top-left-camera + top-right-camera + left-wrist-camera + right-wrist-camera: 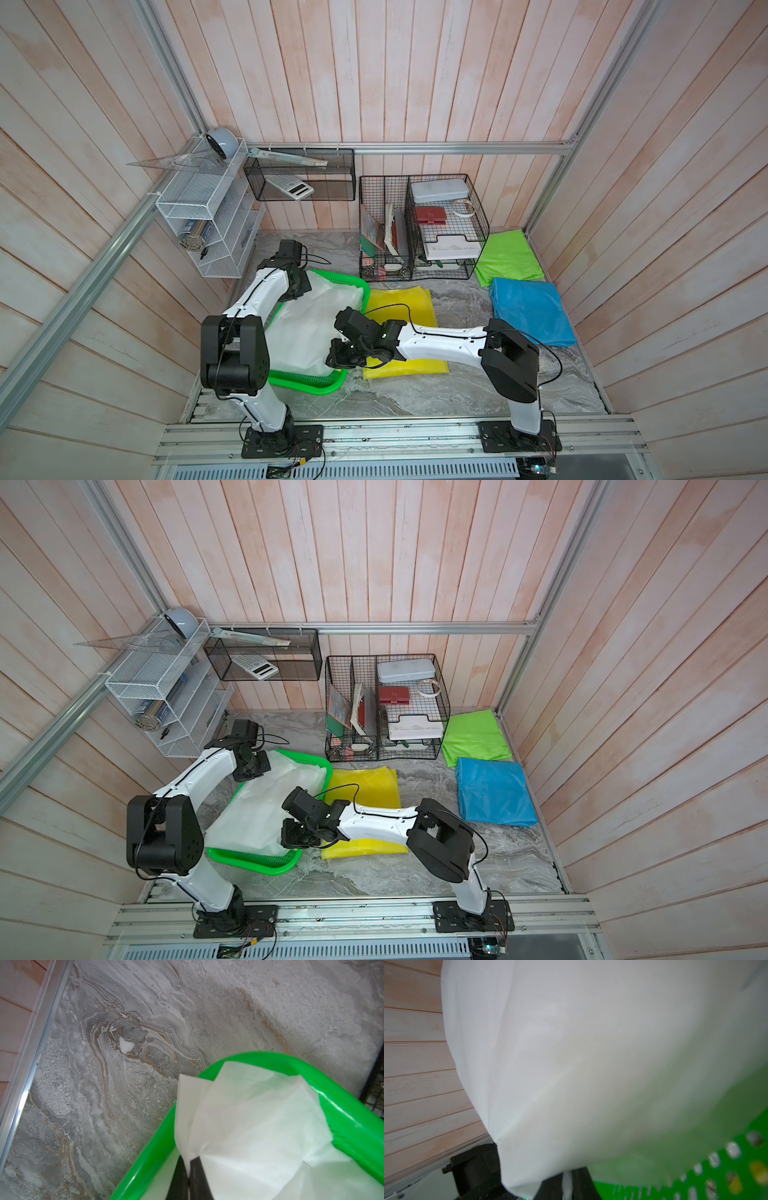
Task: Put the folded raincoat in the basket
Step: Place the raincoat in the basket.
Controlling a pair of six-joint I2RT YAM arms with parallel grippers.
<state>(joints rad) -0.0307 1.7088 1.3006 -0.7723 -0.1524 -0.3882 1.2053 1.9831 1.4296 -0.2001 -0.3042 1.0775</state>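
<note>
My left gripper is pinching the raincoat's corner just inside the green rim. The raincoat would end up in the basket, so my left gripper should open now.
A white translucent folded raincoat (307, 328) (266, 808) is stretched over the bright green basket (307, 380) (257, 860) at the table's left, sagging into it. At its far corner, over the basket's back rim, my left gripper (301, 291) (255, 769) is shut on it. In the left wrist view the black fingers (195, 1178) pinch the raincoat (259, 1126) above the basket rim (342, 1109). My right gripper (338, 361) (291, 839) is at the near right corner. The right wrist view shows the raincoat (591, 1064) still between the narrowly parted fingers (579, 1180), above the perforated basket (604, 1188).
A yellow folded raincoat (399, 307) lies right of the basket, under my right arm. Blue (532, 316) and light green (507, 257) ones lie at the right. A black wire rack (424, 228) stands at the back. A white mesh shelf (208, 216) hangs on the left wall.
</note>
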